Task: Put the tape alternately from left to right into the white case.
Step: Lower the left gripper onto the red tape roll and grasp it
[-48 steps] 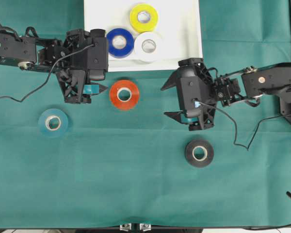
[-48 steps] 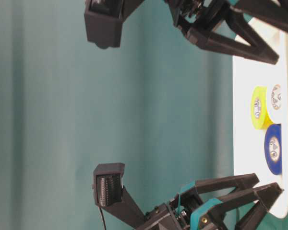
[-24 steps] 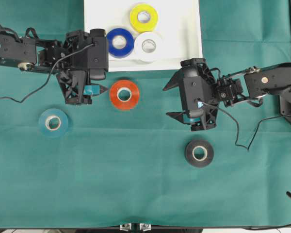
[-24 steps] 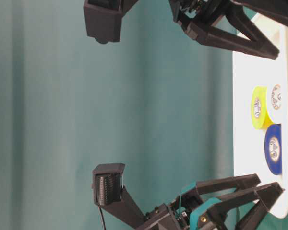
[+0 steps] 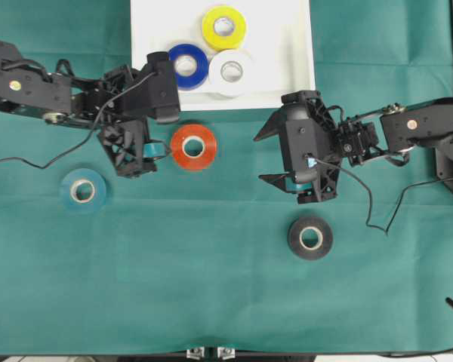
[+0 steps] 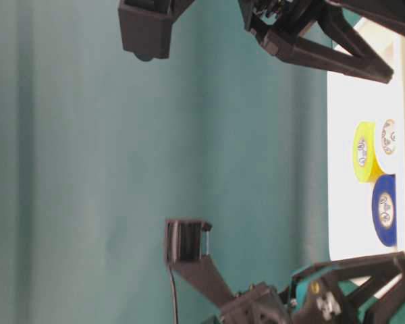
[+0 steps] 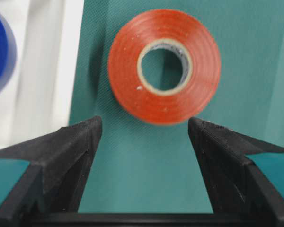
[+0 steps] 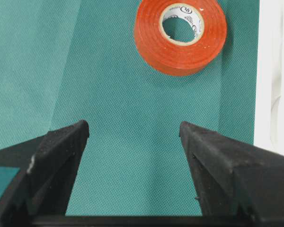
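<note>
The left gripper needs to move down about 5 cm toward the red-orange tape roll before it closes on it. The roll lies ahead of the gripper's fingers in the left wrist view.
The red-orange tape roll (image 5: pixel 193 147) lies flat on the green cloth just below the white case (image 5: pixel 287 75). My left gripper (image 5: pixel 160 141) is open just left of the roll. In the left wrist view the roll (image 7: pixel 164 66) sits directly ahead of the open left gripper (image 7: pixel 144 125), untouched. My right gripper (image 5: pixel 258 158) is open and empty to the right of the roll. From the right wrist the roll (image 8: pixel 180 35) lies well ahead of the right gripper (image 8: pixel 134 127). Blue (image 5: pixel 186 66), yellow (image 5: pixel 223 27) and white (image 5: pixel 231 72) rolls lie in the case.
A teal roll (image 5: pixel 83 190) lies on the cloth at the lower left of the left arm. A black roll (image 5: pixel 310 237) lies below the right gripper. From table level the case (image 6: pixel 364 101) shows with the yellow roll (image 6: pixel 362 152) and the blue roll (image 6: pixel 385 209) in it.
The left gripper has swung and moved right, closer to the red-orange roll. The right gripper shifted slightly right early on, then held still. No roll has moved.
</note>
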### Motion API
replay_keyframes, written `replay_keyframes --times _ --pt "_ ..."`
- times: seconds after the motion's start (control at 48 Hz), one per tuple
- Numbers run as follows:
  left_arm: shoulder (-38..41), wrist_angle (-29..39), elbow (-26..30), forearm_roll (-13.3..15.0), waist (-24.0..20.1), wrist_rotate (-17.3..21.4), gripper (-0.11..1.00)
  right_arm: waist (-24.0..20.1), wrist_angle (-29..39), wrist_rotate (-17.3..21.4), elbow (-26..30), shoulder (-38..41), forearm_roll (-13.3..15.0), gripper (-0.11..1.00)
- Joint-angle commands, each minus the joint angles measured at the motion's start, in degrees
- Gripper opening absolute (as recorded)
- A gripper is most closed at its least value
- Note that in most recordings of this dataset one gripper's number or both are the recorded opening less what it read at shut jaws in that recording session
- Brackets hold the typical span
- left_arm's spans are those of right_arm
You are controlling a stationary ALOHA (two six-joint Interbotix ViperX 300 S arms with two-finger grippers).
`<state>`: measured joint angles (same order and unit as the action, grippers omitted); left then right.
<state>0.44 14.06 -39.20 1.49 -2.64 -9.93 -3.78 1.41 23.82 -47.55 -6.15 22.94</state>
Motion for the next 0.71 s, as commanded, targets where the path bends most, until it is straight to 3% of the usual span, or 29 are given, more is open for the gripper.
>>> replay_keyframes --times 0.0,0.312,0.687 --pt "0.26 0.00 1.93 0.09 0.79 -3.43 0.91 -0.18 -0.44 0.09 0.26 -1.32 -0.18 0.85" --pt "4.57 6.50 6.06 0.09 0.44 -15.38 0.91 -0.18 -0.35 0.09 0.09 -1.32 -0.18 0.85" --pt "8.09 8.61 10.46 0.09 -0.09 -18.11 0.91 -0.09 -0.35 0.09 -0.70 -1.32 -0.18 0.85"
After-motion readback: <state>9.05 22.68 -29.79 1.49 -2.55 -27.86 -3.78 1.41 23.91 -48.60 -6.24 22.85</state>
